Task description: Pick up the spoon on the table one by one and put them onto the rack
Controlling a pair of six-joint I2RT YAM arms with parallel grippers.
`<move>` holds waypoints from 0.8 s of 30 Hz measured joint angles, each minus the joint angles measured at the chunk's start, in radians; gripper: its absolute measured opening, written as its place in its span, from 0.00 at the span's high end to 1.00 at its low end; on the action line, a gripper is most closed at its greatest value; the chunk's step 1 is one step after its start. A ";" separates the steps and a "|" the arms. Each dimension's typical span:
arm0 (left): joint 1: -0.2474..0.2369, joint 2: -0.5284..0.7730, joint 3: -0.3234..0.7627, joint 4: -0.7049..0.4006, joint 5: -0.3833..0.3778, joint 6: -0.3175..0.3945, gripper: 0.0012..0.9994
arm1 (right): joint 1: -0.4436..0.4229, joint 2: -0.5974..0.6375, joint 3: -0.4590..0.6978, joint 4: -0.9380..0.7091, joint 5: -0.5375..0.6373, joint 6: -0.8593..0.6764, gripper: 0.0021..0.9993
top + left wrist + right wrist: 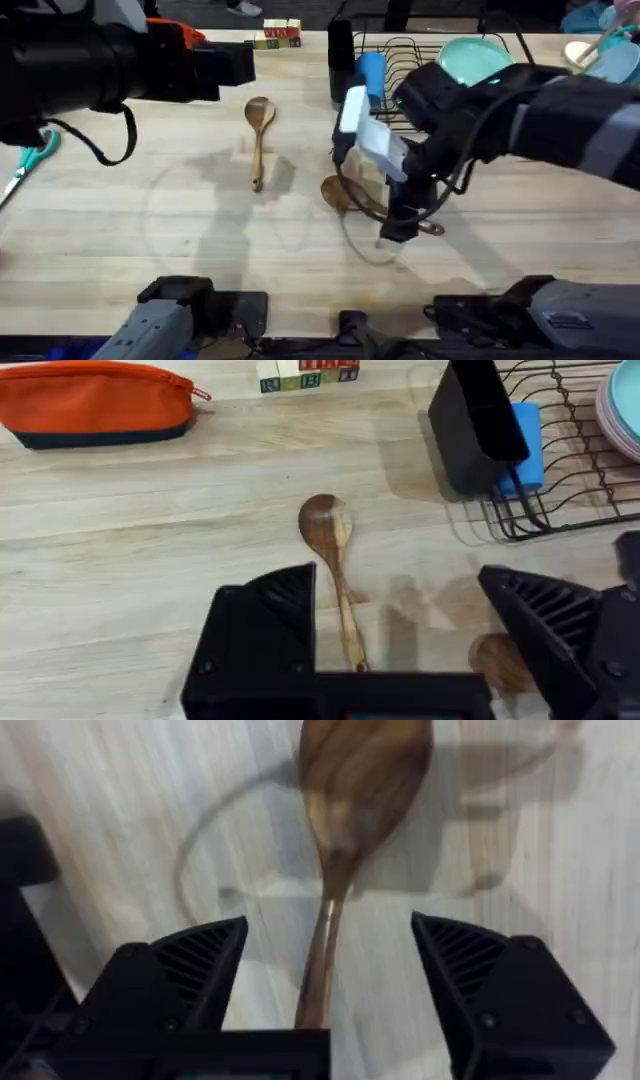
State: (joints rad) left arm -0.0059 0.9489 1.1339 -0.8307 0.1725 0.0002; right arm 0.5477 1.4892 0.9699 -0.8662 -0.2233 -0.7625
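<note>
I should grab the darker spoon by its slim wooden handle (322, 945) with my right gripper next. Then the spoon can go onto the wire rack.
Two wooden spoons lie on the table (150, 250). The lighter spoon (258, 140) (330, 550) rests left of centre, bowl toward the far side. My left gripper (395, 575) hangs open above it, with the handle running down between the fingers, apart from them. The darker, broader spoon (340, 190) (360, 790) lies near the middle. My right gripper (397, 225) (330, 980) is low over its handle, open, with the handle between the fingers (190, 970). The black wire rack (420, 60) (570, 470) stands at the far right, its tall black utensil holder (341, 60) (480, 420) at the near-left end.
A teal plate (470, 60) and a blue item (372, 75) sit in the rack. An orange pouch (95, 400) and toy blocks (281, 35) lie at the far edge. Teal-handled scissors (25, 165) lie at the left edge. My left arm (100, 60) looms large at upper left.
</note>
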 joint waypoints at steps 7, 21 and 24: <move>0.000 0.000 0.000 0.000 0.000 0.000 0.01 | 0.050 0.077 0.000 0.034 0.045 0.022 0.00; 0.000 0.000 0.000 0.000 0.000 0.000 0.01 | 0.177 0.125 0.011 0.053 0.225 0.150 0.07; 0.000 0.000 0.000 0.000 0.000 0.000 0.01 | 0.205 0.128 0.011 0.054 0.258 0.168 0.13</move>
State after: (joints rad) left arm -0.0059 0.9489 1.1339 -0.8307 0.1725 0.0002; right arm 0.7523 1.6171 0.9810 -0.8120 0.0351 -0.5948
